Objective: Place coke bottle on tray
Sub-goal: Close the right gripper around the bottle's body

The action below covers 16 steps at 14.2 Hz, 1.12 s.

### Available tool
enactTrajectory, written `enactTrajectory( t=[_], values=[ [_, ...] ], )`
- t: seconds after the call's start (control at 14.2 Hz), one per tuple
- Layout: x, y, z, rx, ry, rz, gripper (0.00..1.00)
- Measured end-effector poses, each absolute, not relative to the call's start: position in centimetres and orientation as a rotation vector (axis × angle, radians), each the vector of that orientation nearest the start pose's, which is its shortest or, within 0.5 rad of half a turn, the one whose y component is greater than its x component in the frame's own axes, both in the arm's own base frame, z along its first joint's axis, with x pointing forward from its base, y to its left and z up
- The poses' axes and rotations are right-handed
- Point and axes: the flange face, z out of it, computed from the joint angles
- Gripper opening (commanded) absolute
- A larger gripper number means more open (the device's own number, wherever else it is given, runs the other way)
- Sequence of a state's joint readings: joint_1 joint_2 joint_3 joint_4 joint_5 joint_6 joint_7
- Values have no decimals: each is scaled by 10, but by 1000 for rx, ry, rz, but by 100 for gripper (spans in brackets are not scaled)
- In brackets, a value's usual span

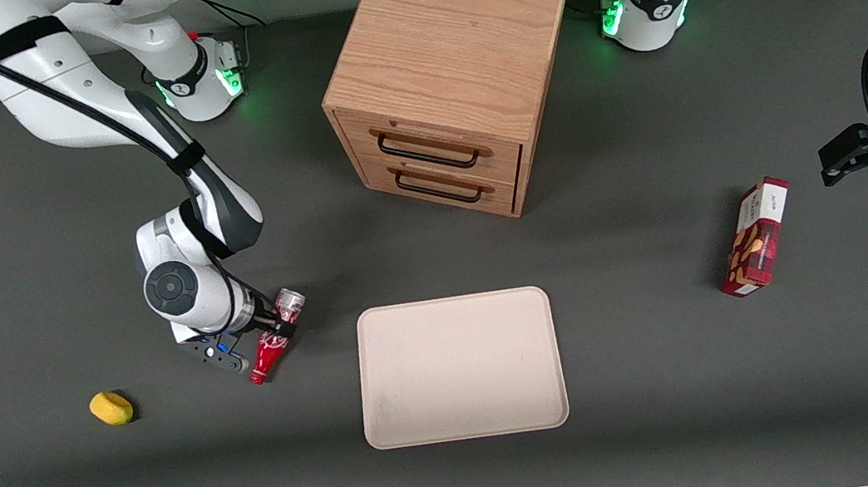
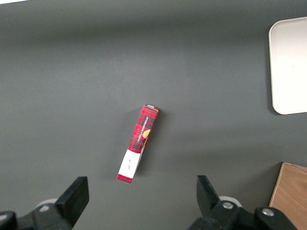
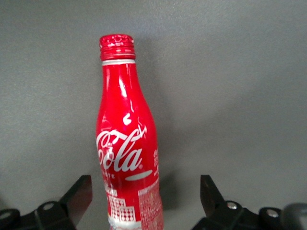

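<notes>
The right gripper grabs the bottle by its lower body with the white script (image 3: 128, 191) next, to lay the coke bottle (image 3: 125, 143) on the tray.
The coke bottle (image 1: 272, 342) lies on the dark table, red with white script. Its silver base end is farther from the front camera and its red cap nearer. My right gripper (image 1: 278, 323) is down at the bottle and open. Its two fingers straddle the lower body near the base end with a gap on each side. In the right wrist view the bottle (image 3: 125, 143) stands between the black fingertips (image 3: 79, 194) without touching them. The beige tray (image 1: 450, 302) lies flat and bare beside the bottle, toward the parked arm's end. Its corner also shows in the left wrist view (image 2: 290, 67).
A wooden two-drawer cabinet (image 1: 453, 73) stands farther from the front camera than the tray. A red snack box (image 1: 756, 239) lies toward the parked arm's end and also shows in the left wrist view (image 2: 139, 143). A small yellow object (image 1: 111, 407) lies toward the working arm's end.
</notes>
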<state>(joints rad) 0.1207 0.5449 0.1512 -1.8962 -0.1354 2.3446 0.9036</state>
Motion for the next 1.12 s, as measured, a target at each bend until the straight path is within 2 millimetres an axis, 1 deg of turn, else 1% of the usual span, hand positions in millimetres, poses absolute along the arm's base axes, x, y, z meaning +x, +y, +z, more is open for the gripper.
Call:
enactTrajectory(
  t=[0.28, 0.42, 0.49, 0.56, 0.63, 0.7, 1.12],
  values=[
    [602, 162, 197, -3080, 886, 86, 98],
    [603, 163, 194, -3081, 908, 80, 89],
    [603, 163, 192, -3081, 912, 79, 75],
    [604, 163, 192, -3080, 916, 76, 55],
    [605, 163, 192, -3080, 918, 75, 26],
    [605, 163, 192, -3080, 919, 74, 0],
    [609, 164, 197, -3075, 922, 57, 0]
  ],
)
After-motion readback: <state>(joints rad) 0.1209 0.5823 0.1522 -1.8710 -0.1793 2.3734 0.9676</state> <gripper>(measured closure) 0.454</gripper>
